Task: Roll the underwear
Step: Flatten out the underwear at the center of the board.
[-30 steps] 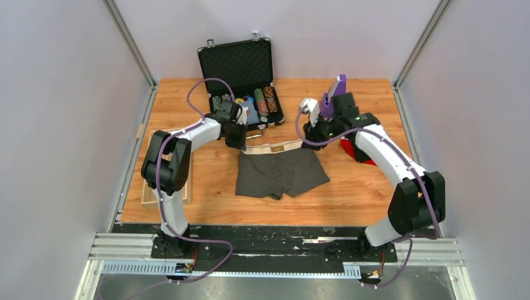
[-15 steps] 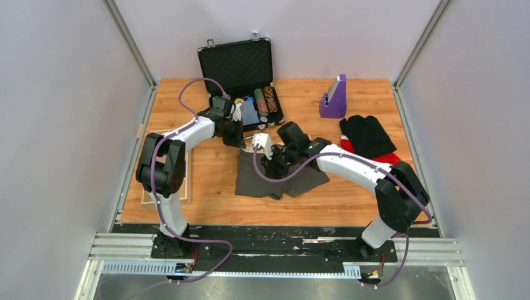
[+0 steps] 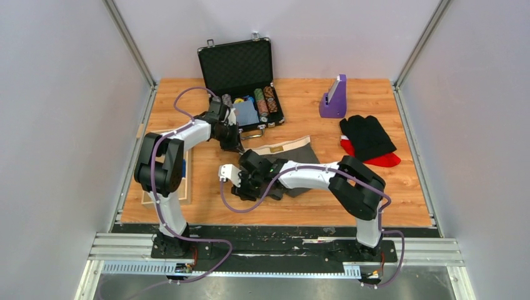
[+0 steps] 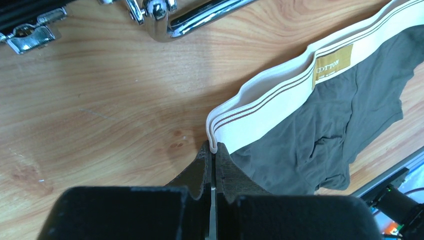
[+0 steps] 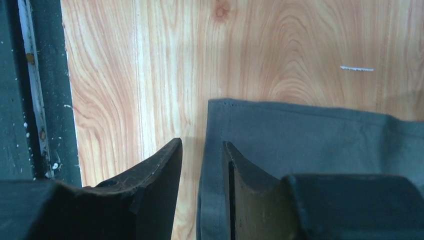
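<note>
My right gripper takes hold of the underwear's leg hem along the left gripper's side next, to fold that side of the underwear across for rolling.
The underwear is dark grey with a white waistband and lies on the wooden table; my right arm covers much of it in the top view. My left gripper is shut on the left end of the waistband, which shows pinched at the fingertips of the left gripper in its wrist view. My right gripper is open at the near-left leg hem. In the right wrist view the right gripper straddles the hem edge of the underwear: one finger over bare wood, one over the cloth.
An open black poker-chip case stands at the back, its chrome handle just beyond the waistband. A purple stand and a black garment on a red one lie at the right. The table's front edge is close.
My right arm has swung from the back right across the table to the underwear's near-left hem. The left gripper has stayed shut at the waistband end. The underwear has stayed in place.
</note>
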